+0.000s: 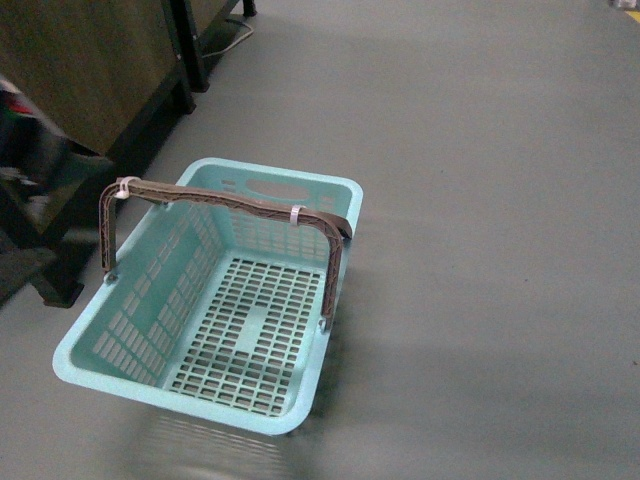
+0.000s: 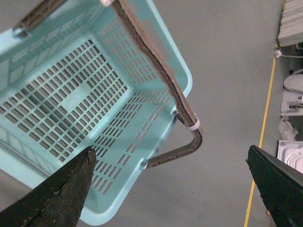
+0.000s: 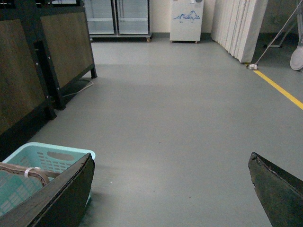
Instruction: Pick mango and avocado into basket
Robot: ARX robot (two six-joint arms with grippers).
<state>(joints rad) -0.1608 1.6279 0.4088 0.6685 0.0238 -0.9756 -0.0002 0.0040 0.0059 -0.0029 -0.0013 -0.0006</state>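
Observation:
Next, my left gripper grabs the turquoise basket by its narrow upright handle (image 2: pixel 158 61), since the basket's slotted body spreads far wider than my fingers.
The light turquoise basket (image 1: pixel 300 395) stands on the grey floor at the lower left of the front view, with nothing inside and its brown-grey handles (image 1: pixel 225 200) upright. No mango and no avocado are in view. My left gripper (image 2: pixel 170 158) hangs open above the basket's (image 2: pixel 156 118) corner and handle (image 2: pixel 182 106). My right gripper (image 3: pixel 170 161) is open over bare floor, with the basket's end (image 3: pixel 59 153) beside one finger. Only part of my left arm shows in the front view, blurred at the left edge.
A dark wooden-panelled counter (image 1: pixel 90 70) on black legs stands at the left, close to the basket. A yellow floor line (image 3: pixel 279 90) runs past white panels (image 3: pixel 241 28) on the far side. Fridges and a white cabinet (image 3: pixel 186 19) line the far wall.

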